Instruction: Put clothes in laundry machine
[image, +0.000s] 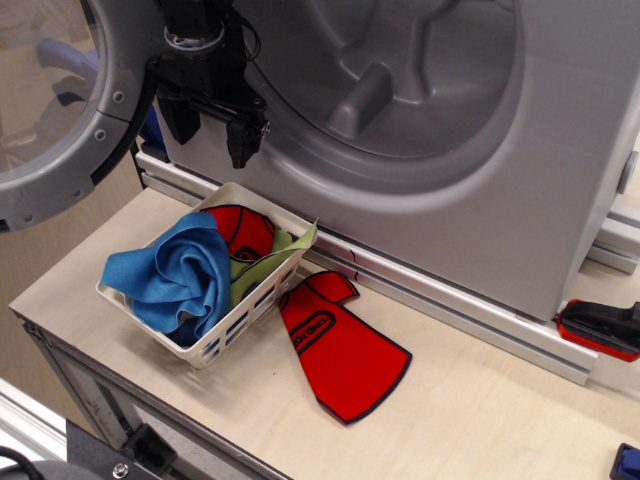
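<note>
The gripper grabs the bright blue cloth (170, 270) by its bunched top folds next, to put it in the laundry machine.
The silver-grey laundry machine (480, 200) fills the top of the view, its ribbed drum (400, 80) open and its round clear-window door (60, 110) swung out at the left. My black gripper (212, 128) hangs open and empty in front of the drum's lower left rim, above the basket. A bright blue cloth (170, 270) lies heaped in the white slotted basket (235, 325), with a lime green cloth (268, 252) and a red black-edged mitt (240, 230) behind it. A second red mitt (340, 350) lies flat on the table right of the basket. No grey cloth shows.
The pale wooden table (480, 420) carries an aluminium rail (470, 320) along the machine's base. A red and black object (600, 328) lies at the right edge. A blue item (628, 462) shows at the bottom right corner. The table's front edge runs along the bottom left.
</note>
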